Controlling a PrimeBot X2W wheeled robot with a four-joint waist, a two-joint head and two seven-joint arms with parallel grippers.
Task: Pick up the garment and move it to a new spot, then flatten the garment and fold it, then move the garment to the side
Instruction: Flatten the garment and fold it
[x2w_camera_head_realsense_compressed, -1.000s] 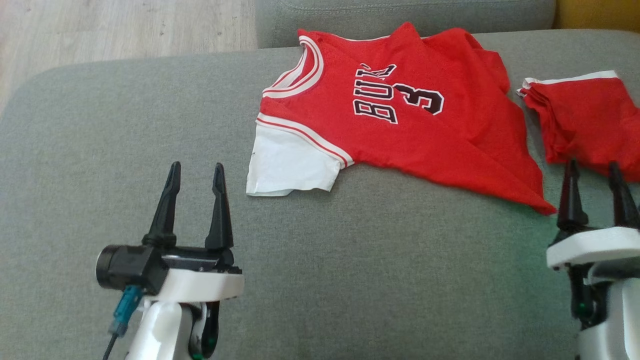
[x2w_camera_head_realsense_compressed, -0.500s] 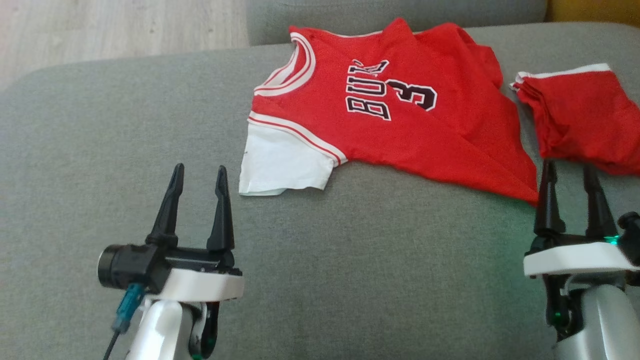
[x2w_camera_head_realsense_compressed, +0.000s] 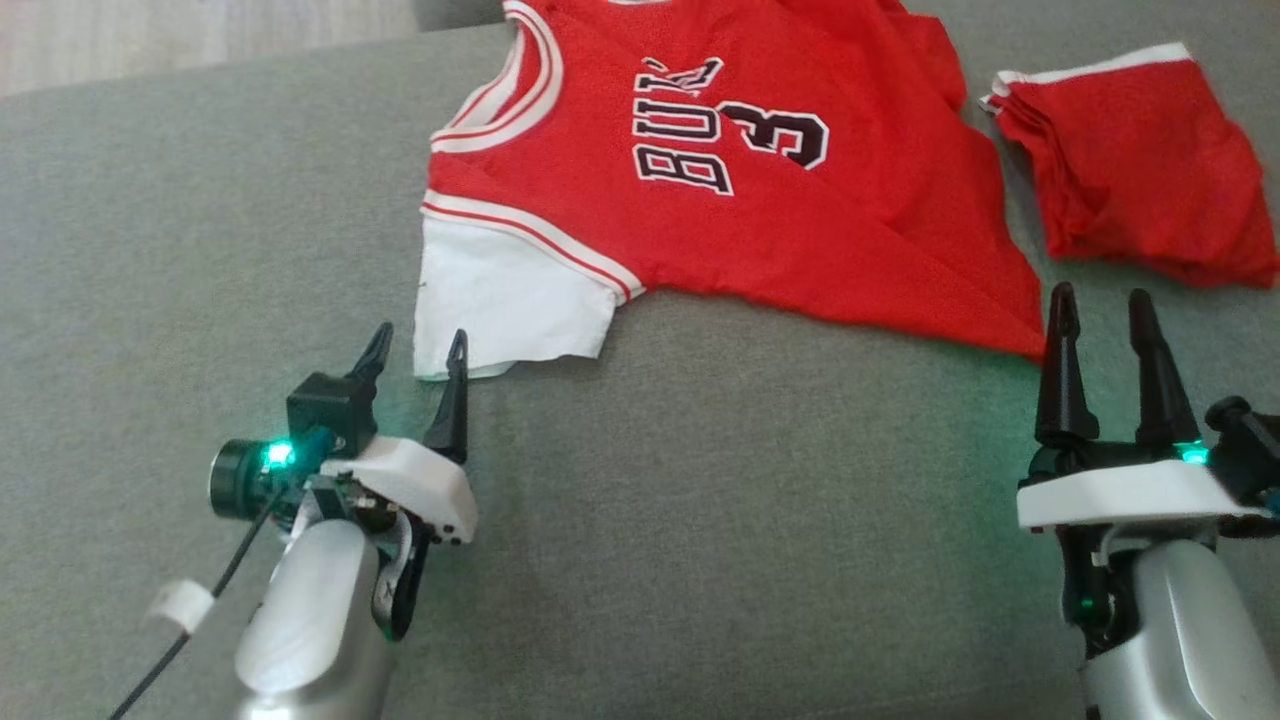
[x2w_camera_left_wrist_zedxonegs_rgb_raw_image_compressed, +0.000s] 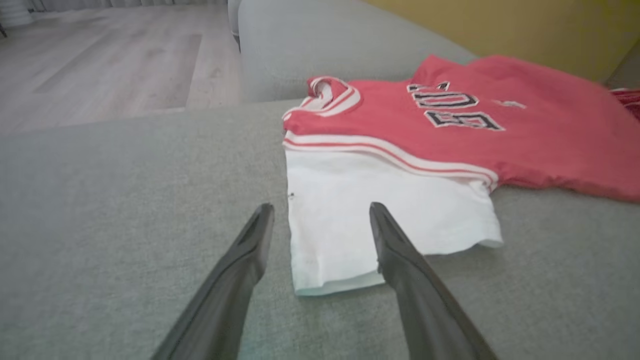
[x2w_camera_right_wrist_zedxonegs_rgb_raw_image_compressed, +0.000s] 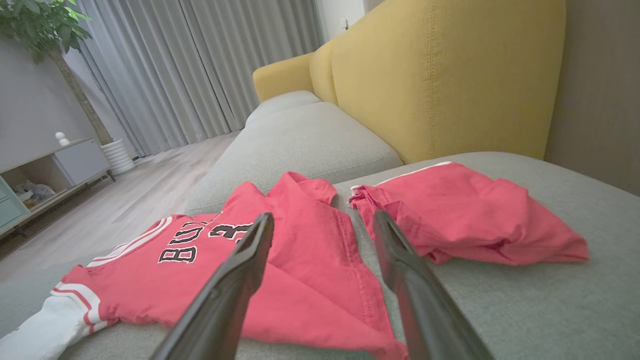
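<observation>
The white sleeve is flat on the cushion and only its hem edge (x2w_camera_head_realsense_compressed: 486, 371) stands open. My left gripper will grab the sleeve by its hem corner (x2w_camera_head_realsense_compressed: 425, 368).
The garment, a red jersey (x2w_camera_head_realsense_compressed: 720, 230) with dark lettering and a white sleeve (x2w_camera_head_realsense_compressed: 500, 310), lies spread on the grey sofa cushion (x2w_camera_head_realsense_compressed: 700, 500). My left gripper (x2w_camera_head_realsense_compressed: 420, 335) is open just in front of the sleeve's near hem. In the left wrist view the left gripper (x2w_camera_left_wrist_zedxonegs_rgb_raw_image_compressed: 321, 206) frames the sleeve's left corner (x2w_camera_left_wrist_zedxonegs_rgb_raw_image_compressed: 340, 235) without touching the cloth. My right gripper (x2w_camera_head_realsense_compressed: 1100, 293) stands open right beside the jersey's near right corner (x2w_camera_head_realsense_compressed: 1010, 330). In the right wrist view the right gripper (x2w_camera_right_wrist_zedxonegs_rgb_raw_image_compressed: 323, 215) looks over the jersey (x2w_camera_right_wrist_zedxonegs_rgb_raw_image_compressed: 320, 260). Neither gripper holds anything.
A second red garment with a white band (x2w_camera_head_realsense_compressed: 1130, 170) lies bunched at the right, close to my right gripper, also visible as the red bundle (x2w_camera_right_wrist_zedxonegs_rgb_raw_image_compressed: 465, 220). The yellow sofa back (x2w_camera_right_wrist_zedxonegs_rgb_raw_image_compressed: 440, 75) rises behind it. Wood floor (x2w_camera_left_wrist_zedxonegs_rgb_raw_image_compressed: 100, 65) lies beyond the cushion's left edge.
The head camera has tipped down, shifting the whole picture. My left gripper has tilted and come forward to the white sleeve's hem. My right gripper has come closer to the jersey's corner.
</observation>
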